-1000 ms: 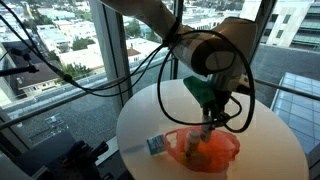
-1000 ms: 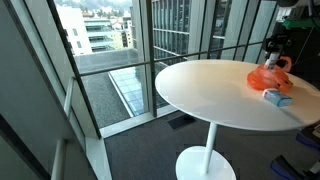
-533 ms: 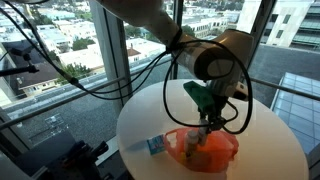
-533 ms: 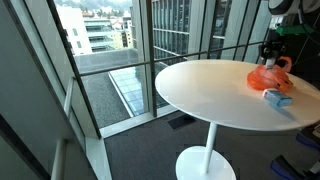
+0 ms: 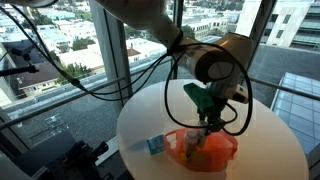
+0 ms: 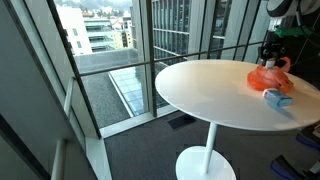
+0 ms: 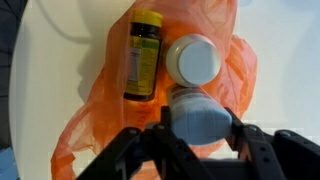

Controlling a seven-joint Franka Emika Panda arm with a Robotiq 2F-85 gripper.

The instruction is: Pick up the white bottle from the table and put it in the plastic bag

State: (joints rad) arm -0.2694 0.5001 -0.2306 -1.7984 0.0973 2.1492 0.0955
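Note:
The gripper will open now: the held top is level with the white cap inside the bag, so the white bottle [image 7: 196, 114] would rest there if the gripper opened now.
In the wrist view my gripper [image 7: 198, 137] is shut on a white bottle [image 7: 196, 114], its fingers on both sides of it, right over the orange plastic bag [image 7: 100, 120]. In the bag lie a brown bottle with a yellow cap [image 7: 143, 55] and a round white lid or bottle top [image 7: 195, 59]. In both exterior views the gripper [image 5: 207, 122] [image 6: 268, 50] hangs just above the bag [image 5: 218, 152] [image 6: 265, 77] on the round white table [image 5: 270, 150] [image 6: 205, 90].
A small blue and white packet [image 5: 156, 145] [image 6: 279, 97] lies on the table beside the bag. Glass walls and a railing [image 5: 70, 90] stand close behind the table. Cables hang from the arm [image 5: 160, 50].
The arm has shifted slightly and the gripper has come a little lower over the bag. The bottle stays held.

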